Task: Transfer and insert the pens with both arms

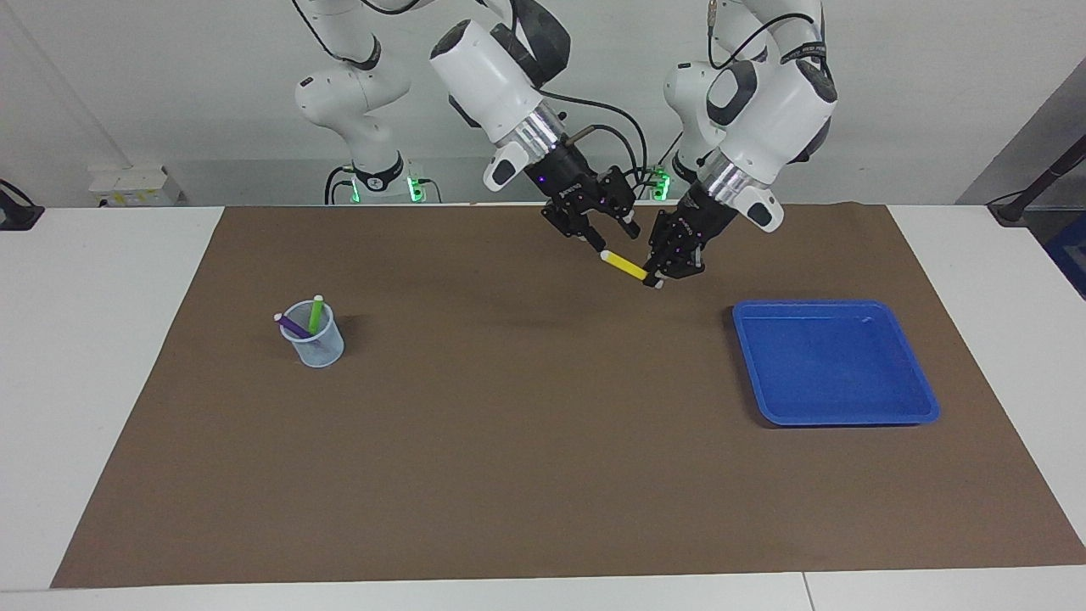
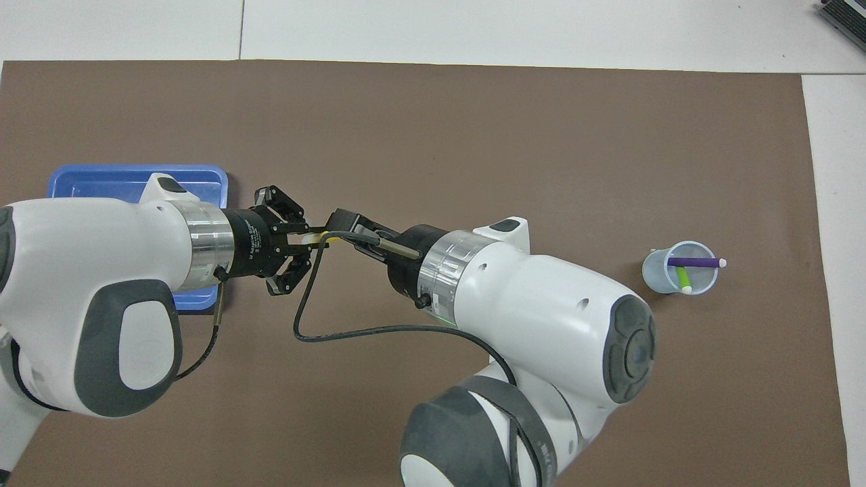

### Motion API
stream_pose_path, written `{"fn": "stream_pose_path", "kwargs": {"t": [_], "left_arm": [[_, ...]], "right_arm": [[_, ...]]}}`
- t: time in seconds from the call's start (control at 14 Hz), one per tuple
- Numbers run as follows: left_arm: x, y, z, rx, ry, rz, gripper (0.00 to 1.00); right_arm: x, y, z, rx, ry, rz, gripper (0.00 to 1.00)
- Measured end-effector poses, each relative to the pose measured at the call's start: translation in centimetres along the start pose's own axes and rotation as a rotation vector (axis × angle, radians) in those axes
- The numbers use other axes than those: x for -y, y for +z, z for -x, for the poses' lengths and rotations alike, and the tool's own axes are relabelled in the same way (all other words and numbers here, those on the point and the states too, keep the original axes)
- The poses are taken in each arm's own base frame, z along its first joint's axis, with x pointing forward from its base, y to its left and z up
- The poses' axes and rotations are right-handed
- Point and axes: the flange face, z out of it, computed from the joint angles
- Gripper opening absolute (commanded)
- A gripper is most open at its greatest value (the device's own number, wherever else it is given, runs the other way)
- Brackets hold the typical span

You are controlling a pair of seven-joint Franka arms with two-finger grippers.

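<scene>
I need to grab the yellow pen (image 2: pixel 323 236) by its white-tipped end with my right gripper next. Then it can go into the cup (image 2: pixel 662 272) beside the purple pen.
The yellow pen (image 1: pixel 626 266) hangs in the air over the mat, slanted, between my two grippers. My left gripper (image 1: pixel 662 273) is shut on its lower end. My right gripper (image 1: pixel 609 236) stands open just above its upper whitish cap, fingers to either side. In the overhead view the pen (image 2: pixel 323 236) shows as a small yellow patch between the left gripper (image 2: pixel 311 242) and the right gripper (image 2: pixel 333 226). The green pen (image 1: pixel 316 312) and the purple pen (image 1: pixel 293 325) stand in a clear cup (image 1: pixel 314 346) toward the right arm's end.
An empty blue tray (image 1: pixel 836 365) lies on the brown mat toward the left arm's end; in the overhead view the left arm partly covers it (image 2: pixel 128 179). The cup (image 2: pixel 678 270) with the purple pen (image 2: pixel 693 262) and green pen (image 2: pixel 683 277) stands alone.
</scene>
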Motion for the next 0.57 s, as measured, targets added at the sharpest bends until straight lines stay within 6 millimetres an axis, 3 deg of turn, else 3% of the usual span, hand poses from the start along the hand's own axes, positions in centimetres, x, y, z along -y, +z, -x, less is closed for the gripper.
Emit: {"fn": "stream_pose_path", "kwargs": {"t": [0.57], "left_arm": [[0.0, -0.3, 0.1, -0.003, 0.001, 0.006, 0.00]], "right_arm": [[-1.0, 1.3, -1.4, -0.047, 0.017, -0.010, 0.44]]}}
